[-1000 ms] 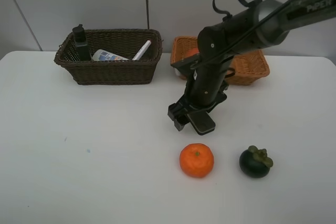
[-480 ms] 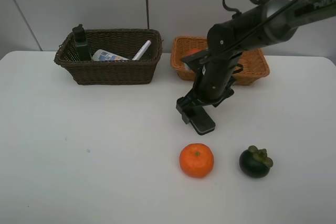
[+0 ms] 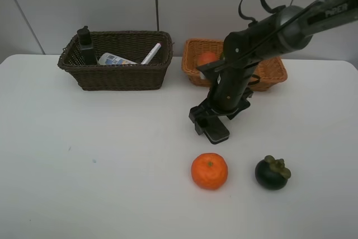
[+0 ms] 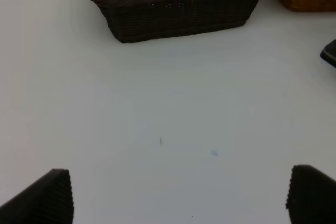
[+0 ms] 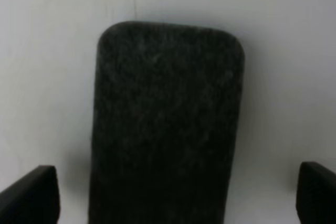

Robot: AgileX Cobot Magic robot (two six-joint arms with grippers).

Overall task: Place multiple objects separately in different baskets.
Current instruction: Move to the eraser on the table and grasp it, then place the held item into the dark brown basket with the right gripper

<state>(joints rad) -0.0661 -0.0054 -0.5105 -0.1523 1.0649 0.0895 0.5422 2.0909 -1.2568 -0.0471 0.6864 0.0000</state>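
My right gripper's fingers are low beside the black eraser's long sides in the right wrist view, so it is time to close and catch it.
A black eraser block [image 3: 217, 132] lies flat on the white table, and my right gripper [image 3: 206, 120] stands open right over it. In the right wrist view the eraser [image 5: 165, 119] fills the middle between the two fingertips [image 5: 29, 195]. An orange fruit [image 3: 209, 170] and a dark fruit [image 3: 272, 173] sit nearer the front edge. The dark brown basket [image 3: 120, 76] holds a black pump bottle [image 3: 85, 44], a white bottle [image 3: 114, 59] and a marker [image 3: 151, 53]. A red-orange fruit [image 3: 207, 58] lies in the orange-tan basket [image 3: 269, 74]. My left gripper [image 4: 178, 198] hangs open over bare table.
The two baskets stand side by side along the back of the table [image 3: 100, 155], in front of a wall. The right arm [image 3: 251, 37] reaches across the orange-tan basket. The left wrist view shows the dark basket [image 4: 178, 14] ahead.
The right arm has swung a little to the right, bringing its open gripper closer over the eraser. The eraser, fruits and baskets have stayed put.
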